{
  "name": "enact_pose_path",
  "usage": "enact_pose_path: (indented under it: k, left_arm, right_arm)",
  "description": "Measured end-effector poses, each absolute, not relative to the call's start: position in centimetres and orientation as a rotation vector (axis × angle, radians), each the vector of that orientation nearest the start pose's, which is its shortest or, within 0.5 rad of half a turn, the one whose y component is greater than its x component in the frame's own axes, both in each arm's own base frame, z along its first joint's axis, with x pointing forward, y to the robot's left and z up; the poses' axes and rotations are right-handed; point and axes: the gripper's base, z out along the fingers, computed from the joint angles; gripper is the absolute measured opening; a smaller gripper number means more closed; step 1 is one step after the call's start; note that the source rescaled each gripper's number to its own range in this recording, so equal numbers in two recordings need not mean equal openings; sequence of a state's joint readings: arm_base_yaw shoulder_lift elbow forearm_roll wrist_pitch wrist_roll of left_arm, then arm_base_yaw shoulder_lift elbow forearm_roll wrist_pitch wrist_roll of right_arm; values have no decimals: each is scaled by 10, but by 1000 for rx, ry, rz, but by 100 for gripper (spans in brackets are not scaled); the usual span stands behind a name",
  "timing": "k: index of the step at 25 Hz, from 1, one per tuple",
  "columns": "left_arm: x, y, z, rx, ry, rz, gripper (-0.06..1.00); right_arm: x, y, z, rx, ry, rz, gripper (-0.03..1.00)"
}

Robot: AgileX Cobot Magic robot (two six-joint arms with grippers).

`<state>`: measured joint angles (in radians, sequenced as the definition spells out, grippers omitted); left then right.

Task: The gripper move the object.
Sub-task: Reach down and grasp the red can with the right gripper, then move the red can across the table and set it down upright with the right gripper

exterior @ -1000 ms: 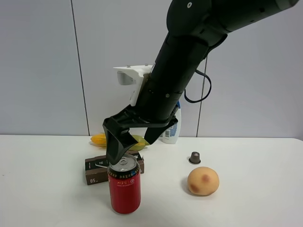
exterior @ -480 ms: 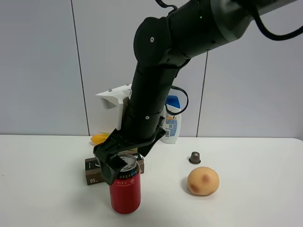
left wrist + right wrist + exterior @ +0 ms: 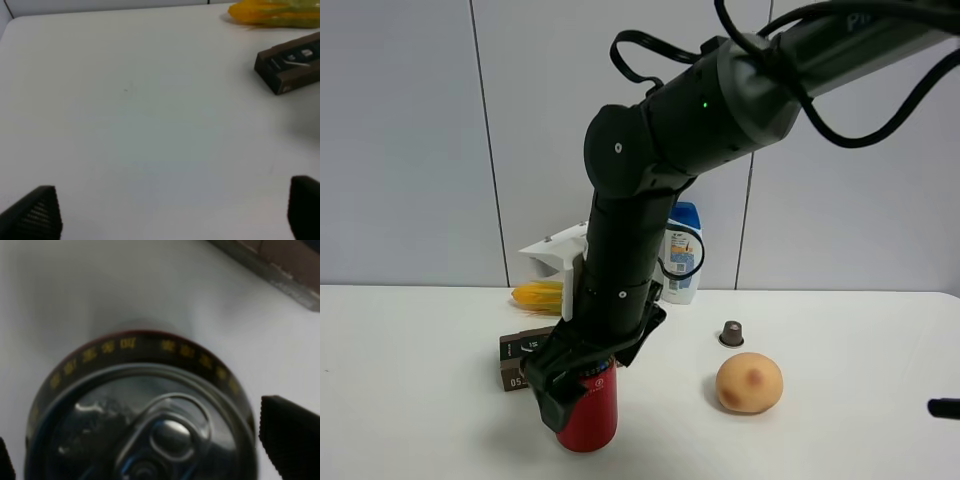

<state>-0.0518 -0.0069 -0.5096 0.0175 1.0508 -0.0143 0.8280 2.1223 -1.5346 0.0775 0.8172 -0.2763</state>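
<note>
The red drink can has to be moved across the white table, so the robot's right gripper should next pick it up by its black-banded upper part (image 3: pixel 597 372) (image 3: pixel 142 352).
The red drink can (image 3: pixel 592 422) stands on the white table (image 3: pixel 840 440), near its front edge. My right gripper (image 3: pixel 576 390), a wide black claw, has come down over the can's top, and its jaws straddle the upper part. In the right wrist view the silver lid and black band of the can (image 3: pixel 150 415) fill the space between the fingers of my right gripper (image 3: pixel 147 447), with a thin gap showing on each side. My left gripper (image 3: pixel 170 210) is open over bare table and is out of the exterior view.
A dark brown box (image 3: pixel 518 358) lies just behind the can and shows in the left wrist view (image 3: pixel 290 67). Yellow fruit (image 3: pixel 535 295), a white bottle with a blue cap (image 3: pixel 682 258), a small capsule (image 3: pixel 731 333) and a round peach-coloured fruit (image 3: pixel 749 383) stand further back and right.
My right gripper has come down from just above the can's rim to straddle its upper part, and the arm has swung left. The can has not moved.
</note>
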Motion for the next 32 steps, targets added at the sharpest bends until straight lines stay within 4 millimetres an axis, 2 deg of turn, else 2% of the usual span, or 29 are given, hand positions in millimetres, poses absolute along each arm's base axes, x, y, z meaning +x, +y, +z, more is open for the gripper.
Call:
enact_pose_path:
  k: [4, 12, 14, 17, 21, 22, 23, 29, 32]
  left_arm:
    - [-7, 2, 281, 37, 2017, -21, 100]
    - [-7, 2, 281, 37, 2017, -21, 100]
    - [-7, 2, 281, 37, 2017, -21, 100]
    - [-7, 2, 281, 37, 2017, -21, 100]
    - [-7, 2, 281, 37, 2017, -21, 100]
    - [-7, 2, 281, 37, 2017, -21, 100]
    - [-7, 2, 281, 37, 2017, -21, 100]
    - [-7, 2, 281, 37, 2017, -21, 100]
    - [-7, 2, 281, 37, 2017, -21, 100]
  right_arm:
    - [293, 326, 148, -1456, 2491, 193, 100]
    - [296, 329, 150, -1428, 2449, 209, 100]
    - [296, 329, 150, -1426, 2445, 210, 97]
    - [296, 329, 150, -1426, 2445, 210, 76]
    - [296, 329, 149, -1427, 2447, 209, 25]
    - [296, 329, 149, -1429, 2449, 208, 10]
    - [296, 329, 149, -1429, 2452, 209, 0]
    - [296, 329, 151, -1430, 2449, 209, 0]
    - [294, 327, 161, -1430, 2444, 211, 0]
